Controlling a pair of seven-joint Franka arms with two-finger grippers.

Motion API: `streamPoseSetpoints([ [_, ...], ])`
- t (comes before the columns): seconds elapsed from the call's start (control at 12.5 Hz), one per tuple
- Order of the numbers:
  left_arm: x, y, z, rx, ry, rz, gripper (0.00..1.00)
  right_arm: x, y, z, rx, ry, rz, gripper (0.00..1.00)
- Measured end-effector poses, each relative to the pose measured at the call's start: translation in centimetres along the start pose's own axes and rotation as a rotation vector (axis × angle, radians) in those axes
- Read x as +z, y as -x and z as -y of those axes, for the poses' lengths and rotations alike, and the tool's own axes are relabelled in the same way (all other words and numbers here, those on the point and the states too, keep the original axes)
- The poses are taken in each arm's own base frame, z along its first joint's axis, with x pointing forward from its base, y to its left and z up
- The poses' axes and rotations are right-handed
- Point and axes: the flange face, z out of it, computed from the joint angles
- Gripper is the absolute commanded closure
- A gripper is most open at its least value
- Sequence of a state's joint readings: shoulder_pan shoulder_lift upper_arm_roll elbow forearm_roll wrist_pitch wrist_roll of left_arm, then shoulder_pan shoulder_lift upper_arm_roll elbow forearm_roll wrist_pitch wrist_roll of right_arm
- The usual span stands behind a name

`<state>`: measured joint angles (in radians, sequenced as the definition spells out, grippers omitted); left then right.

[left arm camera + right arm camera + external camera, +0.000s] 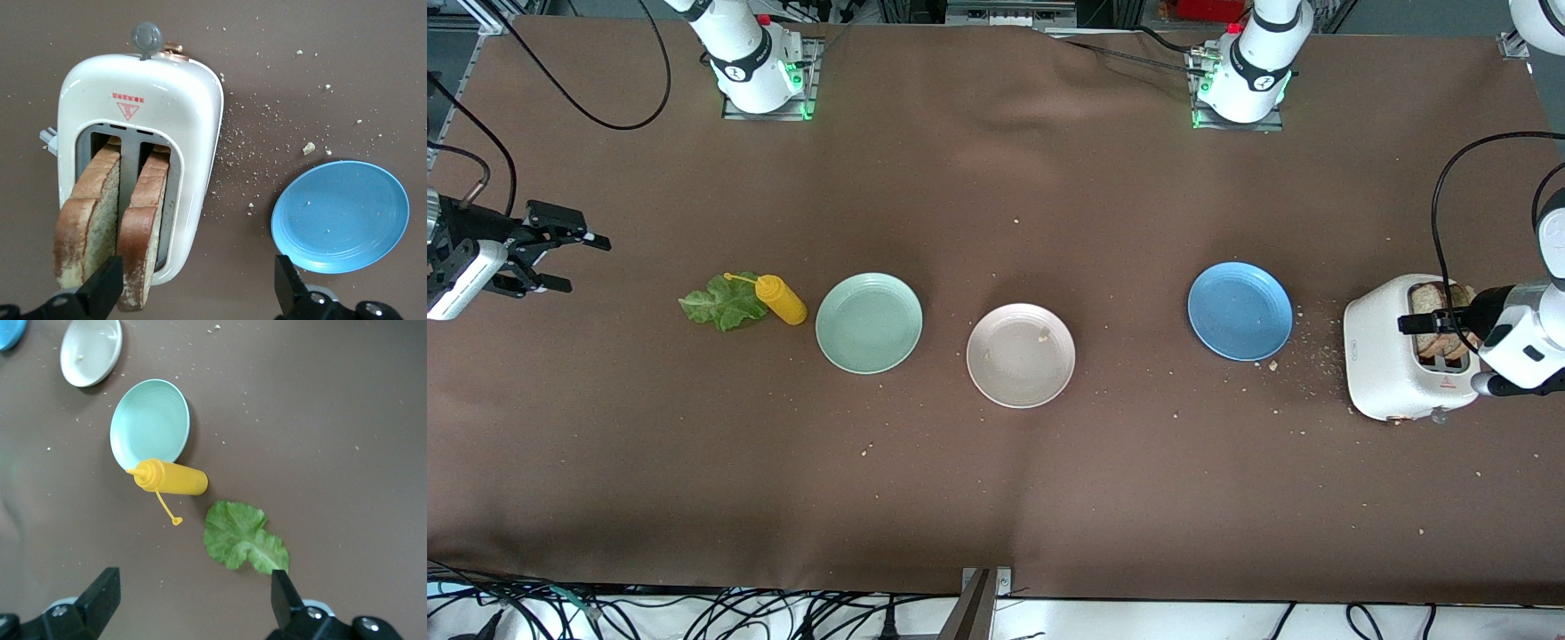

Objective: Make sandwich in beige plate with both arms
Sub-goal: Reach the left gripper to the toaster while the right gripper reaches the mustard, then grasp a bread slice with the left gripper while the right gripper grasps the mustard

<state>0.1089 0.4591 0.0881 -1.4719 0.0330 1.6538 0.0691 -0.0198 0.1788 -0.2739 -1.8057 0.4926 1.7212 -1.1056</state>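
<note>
I will next grab the bread slice nearest the blue plate by the slice's broad sides with my left gripper, to start the sandwich on the beige plate.
The beige plate lies bare mid-table between a mint plate and a blue plate; it also shows as the beige plate. Two brown bread slices stand in the toaster's slots. My left gripper hovers open over them. In its wrist view the slices rise from the slots, one finger by the slice nearest the toaster's edge, and the left gripper holds nothing. The lettuce leaf lies flat toward the right arm's end. My right gripper hangs open beside it; the right gripper is just off the leaf.
A white toaster stands at the left arm's end, crumbs around it. The blue plate lies beside it. A yellow squeeze bottle lies on its side between the lettuce and the mint plate.
</note>
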Motion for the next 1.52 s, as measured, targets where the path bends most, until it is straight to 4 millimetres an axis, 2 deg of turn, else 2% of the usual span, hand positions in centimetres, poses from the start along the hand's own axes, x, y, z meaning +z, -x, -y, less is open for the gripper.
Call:
streamPoseSetpoints([
  [0.24, 0.6, -0.3, 0.1, 0.014, -0.002, 0.006, 0.0, 3.4, 2.1, -2.9, -0.219, -0.094, -0.129, 0.01],
  [0.48, 0.6, -0.2, 1.1, 0.031, -0.015, 0.008, 0.0, 6.6, 4.0, -5.4, -0.382, -0.158, -0.235, 0.0],
  [0.64, 0.6, -0.2, 1.5, 0.041, -0.021, 0.008, 0.01, 10.6, 6.1, -7.3, -0.482, -0.254, -0.358, 0.0],
  [0.8, 0.8, -0.2, 1.6, 0.042, -0.021, 0.011, 0.14, 14.8, 8.1, -9.2, -0.556, -0.311, -0.463, 0.0],
  [0.96, 1.2, -0.4, 1.6, 0.042, -0.021, 0.018, 0.18, 18.4, 9.5, -9.8, -0.635, -0.376, -0.525, 0.0],
  [1.12, 2.1, -0.7, 2.0, 0.037, -0.02, 0.022, 0.39, 21.7, 9.9, -9.7, -0.692, -0.443, -0.584, 0.0],
  [1.36, 4.1, -1.1, 3.5, 0.021, -0.013, 0.043, 0.88, 26.2, 9.6, -9.5, -0.78, -0.494, -0.644, 0.0],
  [1.52, 4.5, -1.1, 4.0, 0.014, -0.01, 0.048, 1.0, 29.2, 9.9, -9.5, -0.799, -0.514, -0.686, 0.0],
])
